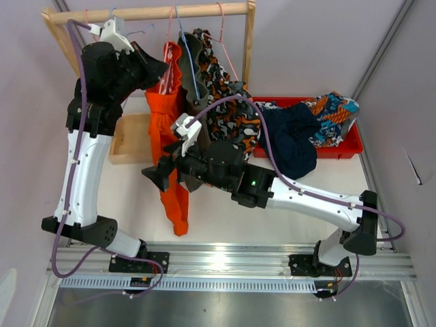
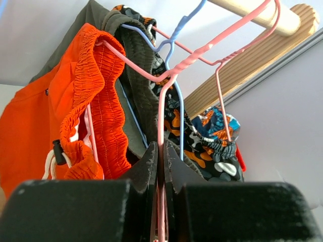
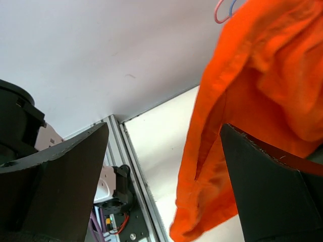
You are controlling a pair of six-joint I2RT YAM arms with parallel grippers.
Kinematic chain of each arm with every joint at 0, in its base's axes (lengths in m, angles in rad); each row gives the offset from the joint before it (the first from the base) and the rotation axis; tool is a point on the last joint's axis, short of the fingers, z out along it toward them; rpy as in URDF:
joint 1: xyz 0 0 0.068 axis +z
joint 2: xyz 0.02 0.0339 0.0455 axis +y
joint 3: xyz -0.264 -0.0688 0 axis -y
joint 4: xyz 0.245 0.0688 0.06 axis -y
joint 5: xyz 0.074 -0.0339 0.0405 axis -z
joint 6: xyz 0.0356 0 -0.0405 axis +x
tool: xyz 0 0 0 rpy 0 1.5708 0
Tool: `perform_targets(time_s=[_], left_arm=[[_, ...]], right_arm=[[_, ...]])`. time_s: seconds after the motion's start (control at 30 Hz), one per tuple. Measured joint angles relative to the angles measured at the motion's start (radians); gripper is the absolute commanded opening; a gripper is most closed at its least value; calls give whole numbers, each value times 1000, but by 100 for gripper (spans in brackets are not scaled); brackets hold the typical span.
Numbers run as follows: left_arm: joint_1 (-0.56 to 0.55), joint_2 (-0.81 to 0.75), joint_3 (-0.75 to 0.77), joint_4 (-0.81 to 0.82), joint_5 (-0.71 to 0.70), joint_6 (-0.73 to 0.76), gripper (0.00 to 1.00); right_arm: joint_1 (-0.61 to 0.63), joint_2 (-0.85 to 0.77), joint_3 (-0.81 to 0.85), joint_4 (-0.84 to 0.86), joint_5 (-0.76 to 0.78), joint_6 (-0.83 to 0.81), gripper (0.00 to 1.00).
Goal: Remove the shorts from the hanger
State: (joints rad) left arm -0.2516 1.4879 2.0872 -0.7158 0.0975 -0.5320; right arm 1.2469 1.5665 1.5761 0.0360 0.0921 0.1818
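Next, my right gripper should grab the orange shorts' lower leg (image 1: pixel 170 182) (image 3: pixel 203 149) by its edge, leaving the waistband free to slip off the hanger.
The bright orange shorts (image 1: pixel 170 129) hang from a pink hanger (image 2: pixel 202 48) on the wooden rail (image 1: pixel 150 12). My left gripper (image 1: pixel 158 71) is shut on that hanger's wire (image 2: pixel 161 166), beside the waistband and below the hanger's twisted neck. My right gripper (image 1: pixel 158 176) is open beside the lower leg of the orange shorts (image 3: pixel 242 151), which hangs between the fingers (image 3: pixel 272 176) close to the right one. The olive shorts (image 1: pixel 193 75) and the blotch-print shorts (image 1: pixel 228 109) hang further right. The navy shorts (image 1: pixel 293 139) and the teal print shorts (image 1: pixel 334 116) lie in the red bin (image 1: pixel 344 146).
A blue hanger (image 2: pixel 174 45) carries the olive shorts (image 2: pixel 133 101). A shallow wooden tray (image 1: pixel 133 136) lies on the table under the rack. The rack's upright post (image 1: pixel 248 41) stands right of the hanging shorts. A metal rail (image 1: pixel 225 262) runs along the near edge.
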Motion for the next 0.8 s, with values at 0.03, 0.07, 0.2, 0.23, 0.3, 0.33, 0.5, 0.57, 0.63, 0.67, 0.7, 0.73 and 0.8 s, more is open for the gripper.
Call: perform_targets(time_s=[0.03,0.07,0.2,0.23,0.3,0.33,0.5,0.57,0.63,0.67,0.7,0.73,0.8], left_arm=[[4,-5,-6,5,7,-6,0],[6,-9,-10,7,11,-10,0],[15,-40,-25,19,23,-29,0],[18,-47,-25,19,27,-34,0],[26,-64,-25,19,43,-45,0],[32,-72,-25,19,50,-50,0],[77,-118,-66,31,91,-81,0],[91,-136,-98,42,101,-96,0],[103,-146,-121,47,116,-105,0],[108,-149,-130,48,119,-108,0],[111,-151,-137,49,122,-109,0],[114,-152,-143,49,124,-112,0],[118,-153,-147,51,125,-116,0]], right_arm=[[5,6,5,5,12,-3,99],[13,10,7,14,23,-4,98],[29,31,7,69,91,-29,55],[30,38,7,84,108,-32,39],[30,56,6,109,137,-37,19],[30,66,6,116,149,-39,0],[37,103,-13,152,185,-26,0],[51,105,-36,167,201,-25,0],[75,103,-57,181,226,-26,0],[93,100,-71,188,245,-27,0],[114,92,-91,195,265,-31,0],[141,80,-111,195,286,-35,0],[200,52,-154,192,336,-44,0]])
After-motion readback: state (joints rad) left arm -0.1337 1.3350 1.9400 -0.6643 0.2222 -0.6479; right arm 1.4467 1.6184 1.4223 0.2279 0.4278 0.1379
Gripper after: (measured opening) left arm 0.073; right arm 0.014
